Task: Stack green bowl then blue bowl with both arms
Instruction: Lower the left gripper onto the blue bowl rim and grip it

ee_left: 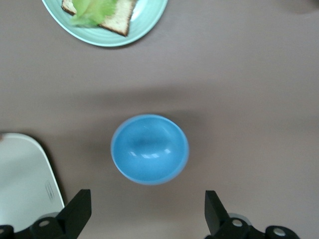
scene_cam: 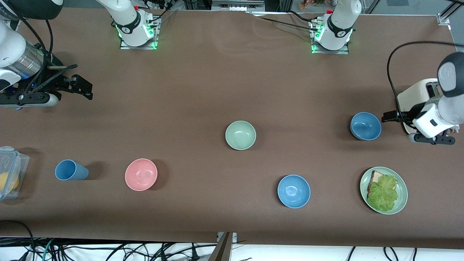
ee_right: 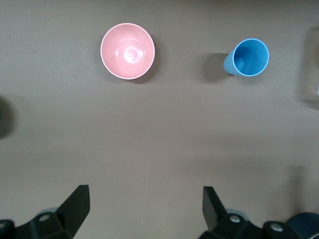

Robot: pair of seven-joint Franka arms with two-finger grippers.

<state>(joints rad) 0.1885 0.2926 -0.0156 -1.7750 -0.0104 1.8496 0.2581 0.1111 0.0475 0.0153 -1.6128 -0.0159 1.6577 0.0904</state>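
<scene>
The left gripper grabs the blue bowl by its rim next, to stack the blue bowl onto the green bowl (scene_cam: 240, 135).
The pale green bowl (scene_cam: 240, 135) stands upright near the middle of the table. The muted steel-blue bowl (scene_cam: 365, 125) stands toward the left arm's end; it also shows in the left wrist view (ee_left: 149, 149). My left gripper (scene_cam: 388, 116) is open and empty, just beside this blue bowl on the side toward the table's end, apart from it; in its wrist view (ee_left: 147, 201) the bowl lies just past the fingertips. My right gripper (scene_cam: 85, 88) is open and empty over bare table at the right arm's end, well away from both bowls (ee_right: 145, 199).
A brighter glossy blue bowl (scene_cam: 293, 191) sits nearer the camera. A green plate (scene_cam: 403, 197) holds bread and lettuce. A white toaster (scene_cam: 413, 95) stands by the left gripper. A pink bowl (scene_cam: 141, 174), a blue cup (scene_cam: 70, 170) and a plastic box (scene_cam: 11, 170) stand at the right arm's end.
</scene>
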